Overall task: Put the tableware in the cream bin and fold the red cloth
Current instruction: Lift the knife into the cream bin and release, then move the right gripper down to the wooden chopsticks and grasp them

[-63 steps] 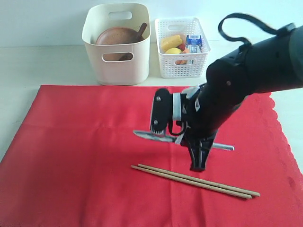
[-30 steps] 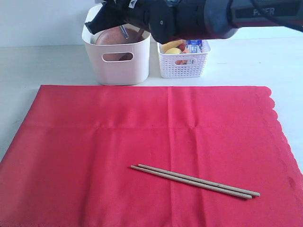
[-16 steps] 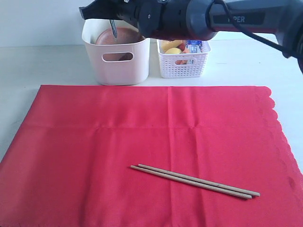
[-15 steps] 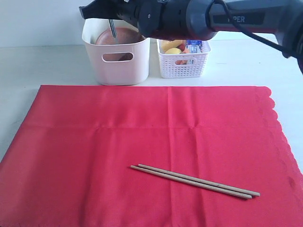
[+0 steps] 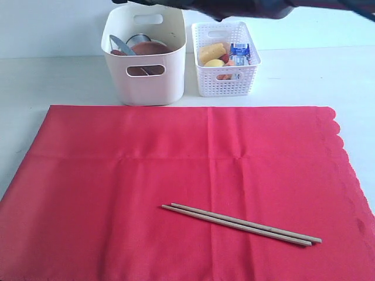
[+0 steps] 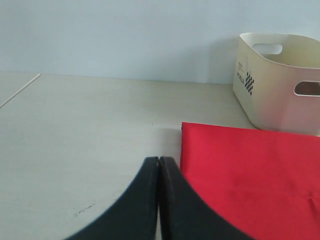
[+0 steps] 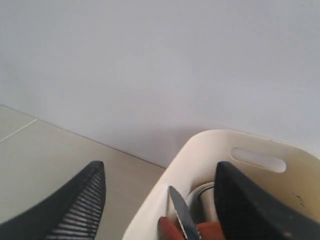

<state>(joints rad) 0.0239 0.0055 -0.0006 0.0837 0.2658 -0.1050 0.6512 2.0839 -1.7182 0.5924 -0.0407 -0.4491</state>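
The right gripper picks up the wooden chopsticks by their middle next, to put them in the cream bin (image 5: 144, 70).
The cream bin (image 5: 144, 70) stands at the back, beyond the red cloth (image 5: 117, 175). Inside it the metal knife (image 5: 120, 45) leans against the wall, beside the round brown plate (image 5: 151, 49) and the steel cup (image 5: 138, 40). My right gripper (image 7: 160, 166) hangs open above the bin's rim (image 7: 200, 142), with the knife (image 7: 183, 216) loose below it. A pair of wooden chopsticks (image 5: 240, 224) lies on the cloth at the front. My left gripper (image 6: 159, 161) is shut and empty, low beside the cloth's corner (image 6: 240, 170).
A white lattice basket (image 5: 226, 76) with food pieces and a milk carton (image 5: 239, 54) stands right of the bin. The right arm (image 5: 222, 4) crosses the top edge of the exterior view. Bare pale table surrounds the cloth.
The right gripper has opened and let go of the knife, which now leans inside the cream bin. The right arm has risen almost out of the exterior view.
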